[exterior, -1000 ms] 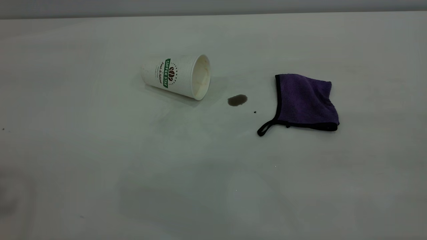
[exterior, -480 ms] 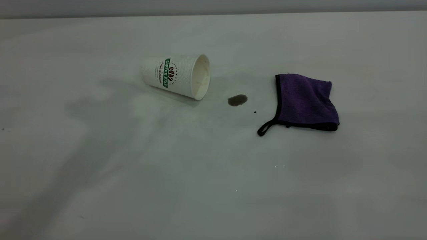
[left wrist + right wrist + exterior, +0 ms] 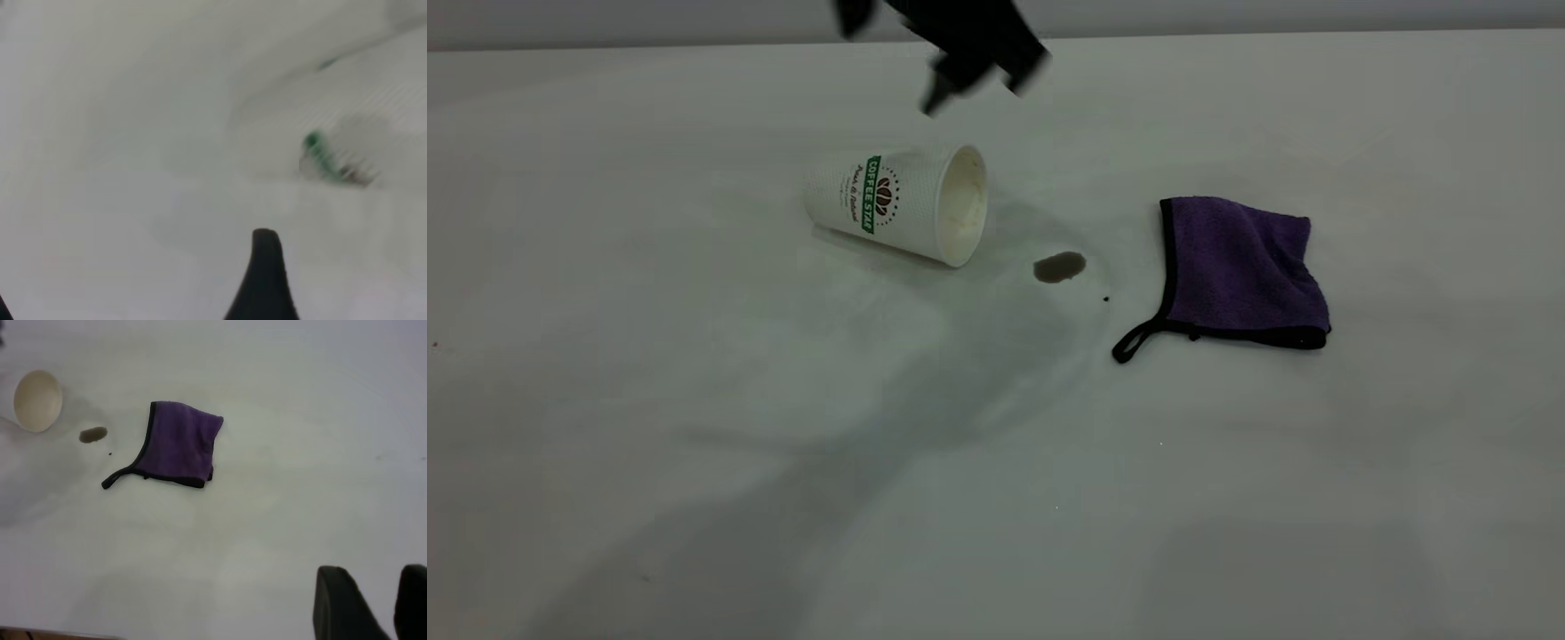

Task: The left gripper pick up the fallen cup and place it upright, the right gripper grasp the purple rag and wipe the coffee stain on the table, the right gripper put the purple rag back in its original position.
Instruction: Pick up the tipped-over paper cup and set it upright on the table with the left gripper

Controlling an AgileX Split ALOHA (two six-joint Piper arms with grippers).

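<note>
The white cup point(image 3: 880, 197) lies fallen, so my left gripper needs to grab it next by its rim at the cup's opening point(image 3: 968, 160) and stand it upright.
The white cup point(image 3: 889, 200) with the green band lies on its side on the table point(image 3: 694, 400), its mouth facing the coffee stain point(image 3: 1060, 267). The purple rag point(image 3: 1240, 267) lies folded to the right of the stain, black loop toward the front. My left gripper point(image 3: 976, 89) hangs blurred above and behind the cup, fingers apart, holding nothing. In the left wrist view the cup point(image 3: 347, 153) is a blur beyond one black finger point(image 3: 265, 280). The right wrist view shows the cup point(image 3: 38, 400), stain point(image 3: 93, 435) and rag point(image 3: 180, 447) far from my right gripper point(image 3: 377, 600), which is narrowly open and empty.
A tiny black speck point(image 3: 1106, 299) lies between the stain and the rag's loop. The arm's shadow falls across the table in front of the cup. The table's far edge runs along the top of the exterior view.
My left gripper has come into the exterior view above the cup; it was out of view before. Its shadow has swept rightward over the table. Cup, stain and rag have not moved.
</note>
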